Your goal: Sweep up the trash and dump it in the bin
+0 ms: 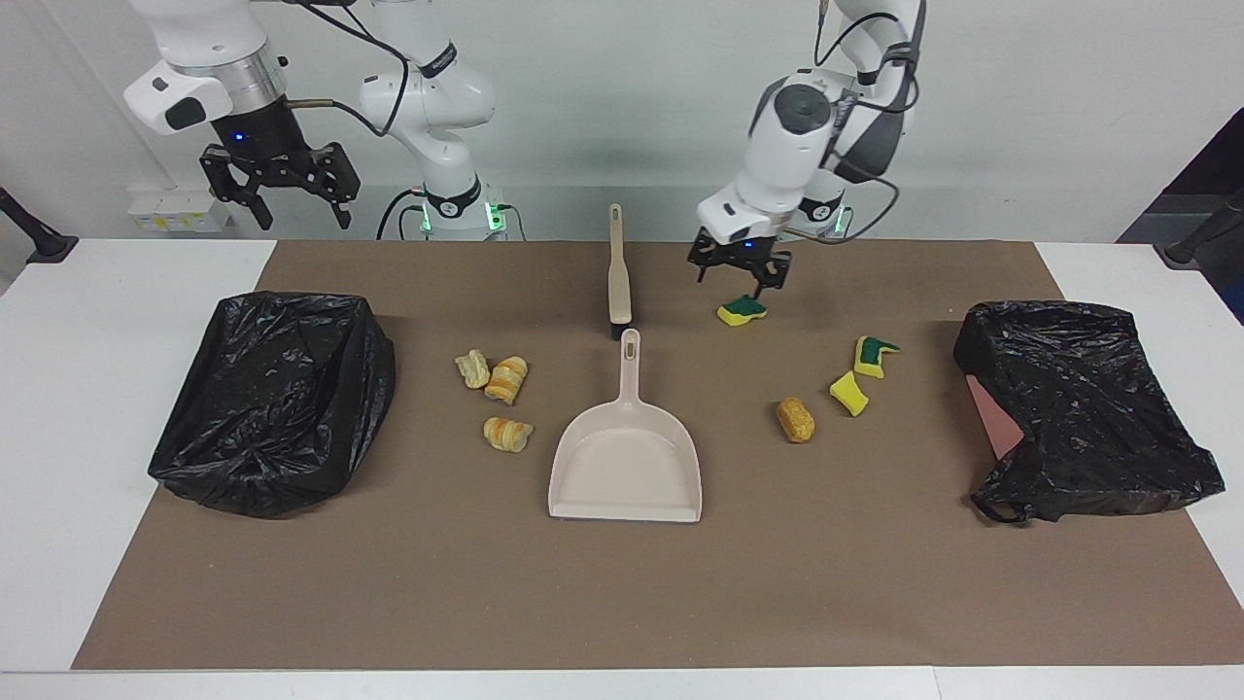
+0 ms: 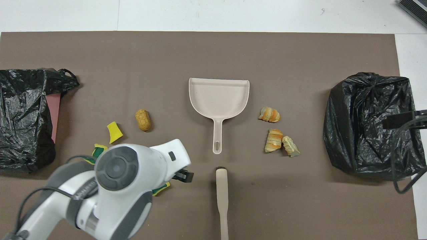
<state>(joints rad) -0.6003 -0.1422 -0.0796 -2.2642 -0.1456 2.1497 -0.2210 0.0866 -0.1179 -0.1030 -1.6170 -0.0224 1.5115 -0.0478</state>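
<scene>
My left gripper is to grab the narrow neck near its middle (image 2: 223,210) on the brush (image 2: 222,188) next, so it can sweep, because the brush is long from its head to the end of its handle.
My left gripper (image 1: 739,275) hangs open just above a green and yellow sponge bit (image 1: 742,310), beside the beige brush (image 1: 618,267). In the overhead view the left arm covers most of that sponge bit (image 2: 162,187). Two more sponge bits (image 1: 874,354) (image 1: 849,393) and a golden-brown lump (image 1: 795,419) lie toward the left arm's end of the table. Three striped bread-like pieces (image 1: 473,368) (image 1: 506,379) (image 1: 507,434) lie beside the beige dustpan (image 1: 627,457). My right gripper (image 1: 279,197) waits open, raised over the table's edge by the bin (image 1: 277,399) at its end.
A second black-bagged bin (image 1: 1084,408) with a pink wall showing stands at the left arm's end of the brown mat (image 1: 622,603). The dustpan's handle points at the brush head. White table borders the mat.
</scene>
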